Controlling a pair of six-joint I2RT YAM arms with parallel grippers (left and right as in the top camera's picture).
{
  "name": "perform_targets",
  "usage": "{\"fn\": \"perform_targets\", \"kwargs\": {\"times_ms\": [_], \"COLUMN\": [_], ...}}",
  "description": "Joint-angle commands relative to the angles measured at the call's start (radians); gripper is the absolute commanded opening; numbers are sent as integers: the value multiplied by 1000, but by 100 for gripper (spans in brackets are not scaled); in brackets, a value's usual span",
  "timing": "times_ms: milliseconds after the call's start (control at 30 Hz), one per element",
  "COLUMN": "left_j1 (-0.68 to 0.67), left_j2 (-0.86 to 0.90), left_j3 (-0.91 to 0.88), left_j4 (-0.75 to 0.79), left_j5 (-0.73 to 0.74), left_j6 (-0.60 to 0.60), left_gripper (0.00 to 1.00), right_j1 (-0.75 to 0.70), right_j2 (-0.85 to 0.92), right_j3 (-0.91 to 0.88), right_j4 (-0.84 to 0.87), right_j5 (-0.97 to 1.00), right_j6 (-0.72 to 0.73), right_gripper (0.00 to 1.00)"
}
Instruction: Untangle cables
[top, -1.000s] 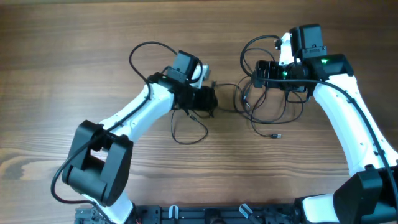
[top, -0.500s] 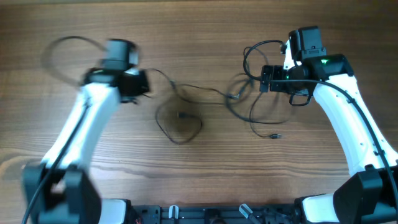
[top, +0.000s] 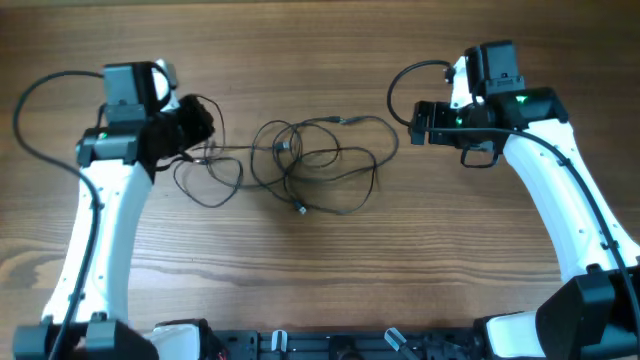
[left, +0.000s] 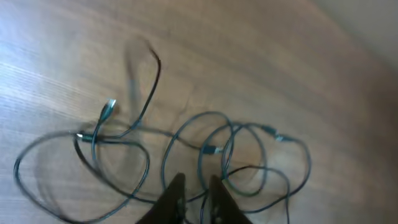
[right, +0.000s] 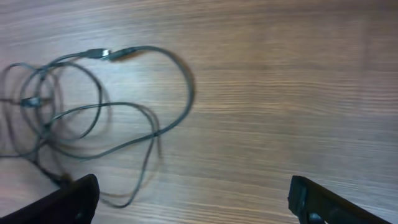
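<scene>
I should pull the inner cable free to untangle it. For that, my right gripper should next grab the inner cable at its bend crossing the outer cable loop (top: 375, 165) (right: 155, 129).
The cables (top: 288, 147) are thin black cords with small plug ends, lying as loose overlapping loops on the wooden table between the two arms. My left gripper (top: 200, 125) is at their left end. In the left wrist view its fingers (left: 196, 180) are nearly closed on a strand, with the cable loops (left: 211, 149) spread beyond them. My right gripper (top: 412, 122) is open and empty just right of the loops. In the right wrist view its fingers (right: 194, 183) are wide apart over bare wood, with the cables (right: 99, 54) off to the left.
A thicker black cable wired to the left arm (top: 40, 100) arcs out at the far left. Another loops off the right arm (top: 400, 80). The wooden table (top: 320, 260) runs to the front, where the arm bases stand.
My left arm swung far left, dragging the cables with it. The tight bunch by the right gripper is now spread as loose loops mid-table, and the right gripper is still open.
</scene>
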Motion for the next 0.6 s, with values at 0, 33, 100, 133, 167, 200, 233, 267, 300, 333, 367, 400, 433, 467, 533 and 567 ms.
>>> {"fn": "perform_targets", "kwargs": {"times_ms": [0,33,100,133,167,200,233,267,300,333,367,400,433,467,533,567], "left_j1": [-45,-56,-94,-117,-146,-167,-184,-214,-233,-241,-247,-253,-262,-269,-278,-280], "left_j2": [61,72,86,89,89,89,90,101,116,129,142,163,198,224,271,291], "left_j3": [2,2,2,2,2,2,2,1,-1,-2,-3,-3,-3,-3,-3,-3], "left_j4": [-36,-42,-45,-45,-45,-44,-44,-44,-45,-45,-44,-44,-40,-35,-18,-9], "left_j5": [-51,-50,-50,-51,-51,-52,-56,-100,-124,-126,-126,-126,-126,-126,-126,-126], "left_j6": [-1,-1,-1,-1,0,1,7,7,6,6,6,6,6,6,6,6], "left_gripper": [44,47,49,50,50,53,54,54,54,54,55,54,54,55,57,57], "right_j1": [15,31,65,84,104,119,135,162,182,197,209,223,237,246,255,256], "right_j2": [39,57,91,109,132,147,168,204,232,252,268,294,327,357,397,412], "right_j3": [-17,-17,-17,-17,-17,-17,-17,-17,-17,-17,-17,-17,-17,-17,-17,-17], "right_j4": [-1,-3,-9,-14,-16,-19,-20,-26,-31,-31,-31,-26,-24,-23,-19,-18], "right_j5": [-111,-132,-141,-141,-141,-146,-160,-184,-205,-208,-206,-207,-208,-228,-248,-248], "right_j6": [-11,-10,34,59,73,74,75,76,76,77,76,77,103,102,104,121], "right_gripper": [100,99,95,95,93,93,93,92,91,89,89,88,87,85,77,74]}}
